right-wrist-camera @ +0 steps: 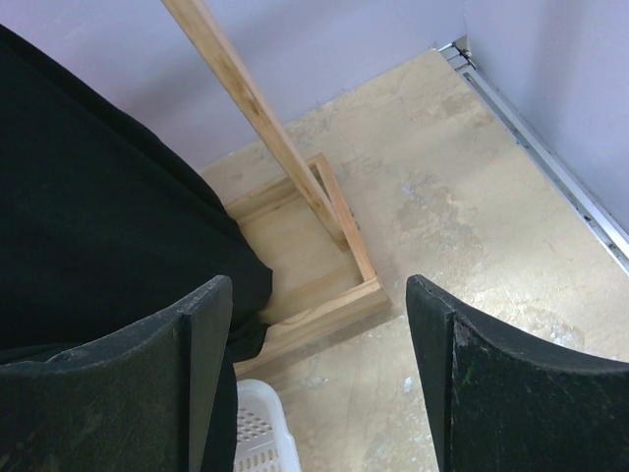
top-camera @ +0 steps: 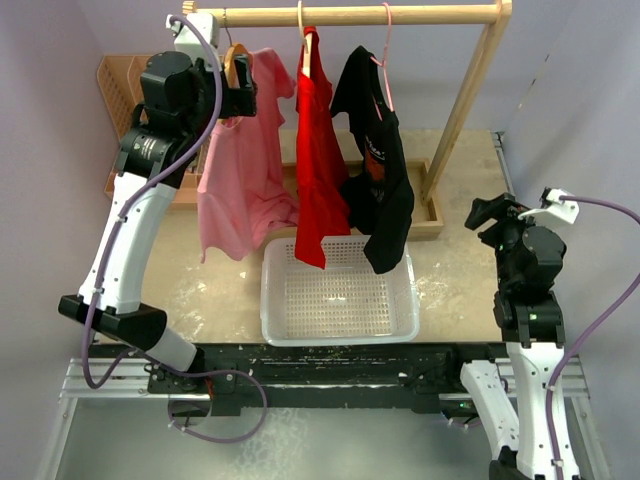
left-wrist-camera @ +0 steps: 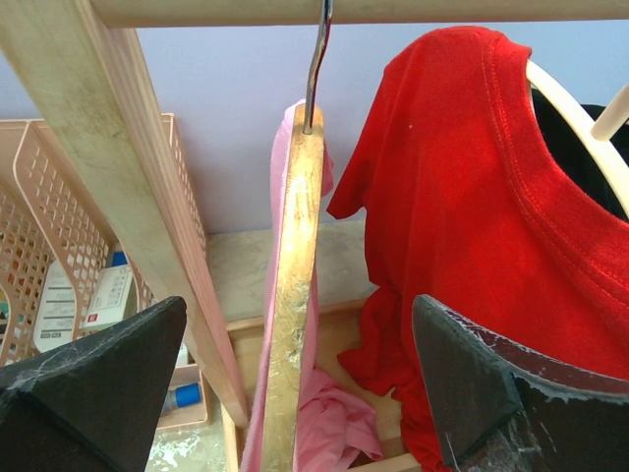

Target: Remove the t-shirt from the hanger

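The robot should next grab the wooden hanger across its bare near arm (top-camera: 231, 72) with its left gripper. That leaves the hanger's hook free and the pink t-shirt (top-camera: 240, 180) free to remove.
A pink t-shirt (top-camera: 240, 180) hangs on a wooden hanger (top-camera: 234, 62) at the left end of the rail (top-camera: 360, 14). My left gripper (top-camera: 245, 98) is raised to that hanger and open. In the left wrist view the hanger (left-wrist-camera: 295, 285) stands edge-on in the gap of the left gripper (left-wrist-camera: 298, 305), touching neither finger, with pink cloth (left-wrist-camera: 334, 423) bunched below. A red t-shirt (top-camera: 318, 160) and a black t-shirt (top-camera: 385, 190) hang further right. My right gripper (top-camera: 490, 215) is low at the right, open and holding nothing (right-wrist-camera: 316, 285), with the black t-shirt (right-wrist-camera: 98, 197) beside its left finger.
A white basket (top-camera: 340, 295) sits on the table under the shirts. The rack's wooden base frame (right-wrist-camera: 324, 295) and slanted post (top-camera: 465, 100) stand at the right. A pink crate (top-camera: 120, 90) with small packets stands at the back left, behind the rack's left post (left-wrist-camera: 108, 177).
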`<state>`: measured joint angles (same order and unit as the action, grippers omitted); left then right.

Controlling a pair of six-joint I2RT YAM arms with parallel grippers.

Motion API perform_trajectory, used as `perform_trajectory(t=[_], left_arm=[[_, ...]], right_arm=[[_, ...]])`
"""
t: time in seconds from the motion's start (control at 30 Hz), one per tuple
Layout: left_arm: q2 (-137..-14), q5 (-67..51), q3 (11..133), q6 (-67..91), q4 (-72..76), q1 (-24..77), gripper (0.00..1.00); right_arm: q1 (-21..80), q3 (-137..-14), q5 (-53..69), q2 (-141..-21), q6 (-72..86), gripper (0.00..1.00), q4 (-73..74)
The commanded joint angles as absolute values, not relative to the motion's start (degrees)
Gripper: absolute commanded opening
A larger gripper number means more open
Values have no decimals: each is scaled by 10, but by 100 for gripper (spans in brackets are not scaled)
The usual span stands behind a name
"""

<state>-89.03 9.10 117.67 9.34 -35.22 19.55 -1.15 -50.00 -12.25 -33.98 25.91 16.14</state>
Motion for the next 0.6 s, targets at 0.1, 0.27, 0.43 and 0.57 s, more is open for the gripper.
perform_trajectory(t=[0.1, 0.27, 0.43, 0.57], left_arm=[[-916, 70, 1202, 78, -320, 196, 77], [-922, 72, 1198, 75, -308, 196, 53], [-908, 68, 1170, 70, -269, 196, 34], [-898, 68, 1153, 68, -235, 196, 16]], right_arm=[[-12, -523, -113, -339, 256, 74, 145], [-12, -522, -113, -341, 254, 73, 143], [-12, -518, -105, -348, 255, 73, 138], [-12, -515, -100, -353, 256, 73, 134]])
